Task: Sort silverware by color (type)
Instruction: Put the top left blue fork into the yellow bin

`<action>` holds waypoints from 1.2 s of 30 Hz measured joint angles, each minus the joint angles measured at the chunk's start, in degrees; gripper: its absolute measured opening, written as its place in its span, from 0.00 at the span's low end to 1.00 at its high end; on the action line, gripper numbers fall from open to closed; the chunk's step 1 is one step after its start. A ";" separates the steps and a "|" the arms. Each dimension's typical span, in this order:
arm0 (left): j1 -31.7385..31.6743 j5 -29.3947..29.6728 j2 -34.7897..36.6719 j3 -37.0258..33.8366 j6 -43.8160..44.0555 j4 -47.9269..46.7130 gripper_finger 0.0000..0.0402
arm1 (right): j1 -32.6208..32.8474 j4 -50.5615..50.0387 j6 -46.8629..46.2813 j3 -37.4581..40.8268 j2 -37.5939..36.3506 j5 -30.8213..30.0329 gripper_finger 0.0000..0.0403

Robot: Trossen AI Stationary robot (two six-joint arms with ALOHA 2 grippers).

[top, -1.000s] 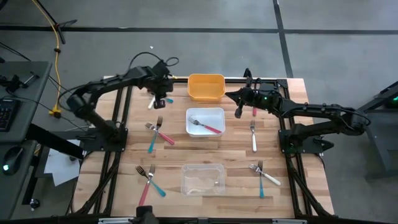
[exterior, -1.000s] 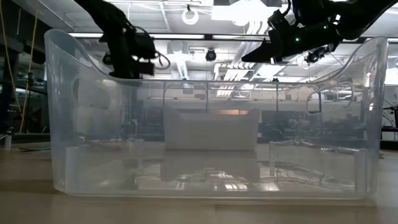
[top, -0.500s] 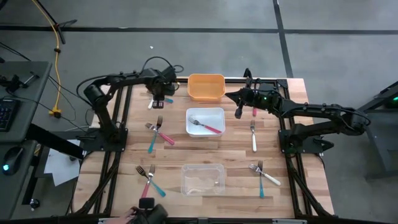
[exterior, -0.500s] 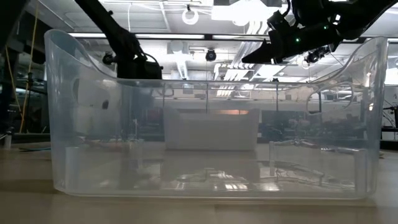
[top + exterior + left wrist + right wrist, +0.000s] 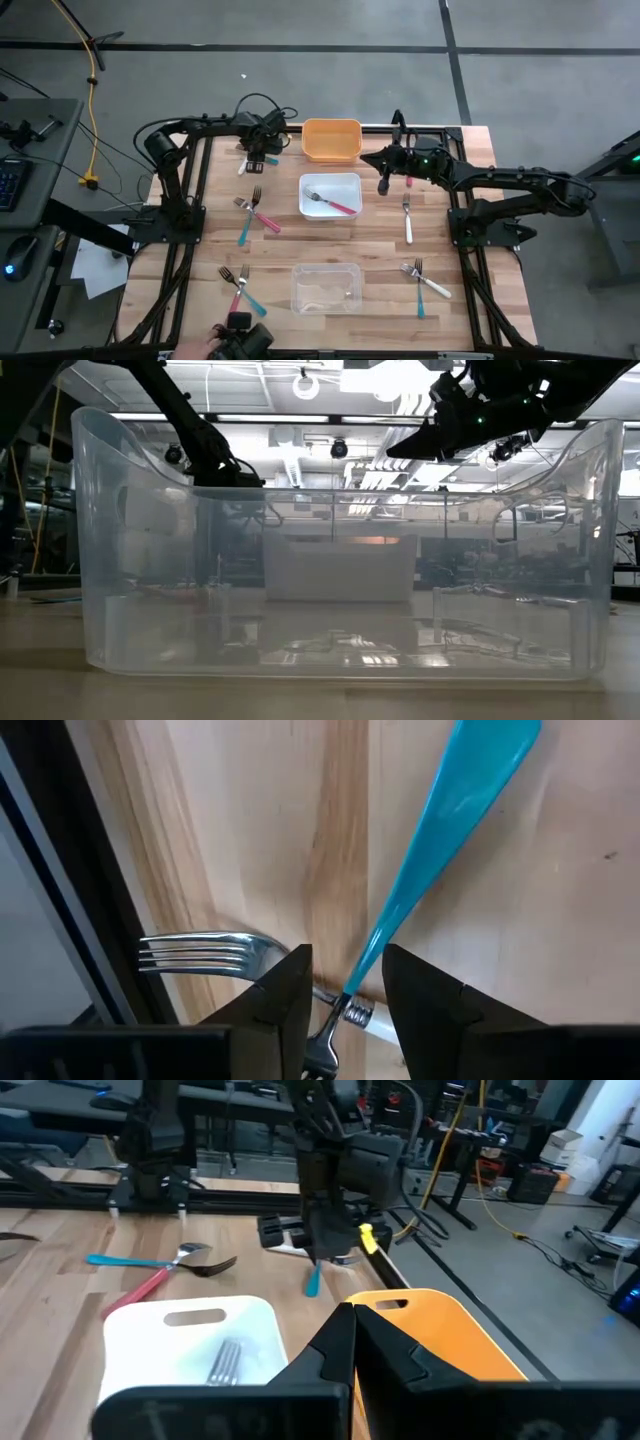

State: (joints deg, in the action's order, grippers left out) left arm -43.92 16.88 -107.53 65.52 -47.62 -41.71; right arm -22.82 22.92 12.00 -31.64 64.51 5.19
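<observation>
The teal-handled fork has to be sorted into the orange bin. My left gripper will next grip the teal-handled fork by its neck [image 5: 347, 995] for that.
At the table's far left a teal-handled fork [image 5: 440, 830] lies across a white-handled fork [image 5: 200, 952] on the wood. My left gripper [image 5: 345, 985] hangs open just above them, pointing down, with one finger on each side of the teal fork's neck; I see no touch. From overhead it shows as the left gripper [image 5: 262, 150]. My right gripper [image 5: 383, 182] is shut and empty, raised beside the white bin [image 5: 331, 180], which holds a pink-handled fork [image 5: 332, 204]. Other forks lie flat on the table in crossed pairs [image 5: 256, 211] [image 5: 240, 287] [image 5: 424, 281], plus a single white one [image 5: 408, 221].
An orange bin [image 5: 331, 140] stands at the far middle, just to the right of my left gripper. A clear bin [image 5: 325, 287] sits near the front edge and fills the low view. A dark object [image 5: 240, 340] shows at the near edge.
My left gripper has opened and come down over the two crossed forks at the far left, shifting slightly toward the orange bin. The forks lie where they were. My right arm has kept still.
</observation>
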 joint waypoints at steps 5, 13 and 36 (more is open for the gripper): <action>-1.39 -0.08 0.00 0.00 -0.07 0.04 0.29 | 0.83 -0.05 0.02 0.00 0.00 -0.57 0.00; -3.01 -3.56 0.00 -0.01 -2.47 0.01 0.21 | 2.56 -0.24 0.03 0.00 0.00 -0.61 0.00; -2.07 -1.95 -0.12 0.27 -3.95 0.23 0.02 | 2.68 -0.43 0.05 0.00 0.02 -0.65 0.00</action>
State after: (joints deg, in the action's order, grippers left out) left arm -46.00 14.93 -107.64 65.78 -51.57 -41.47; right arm -20.14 22.48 12.05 -31.64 64.53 4.54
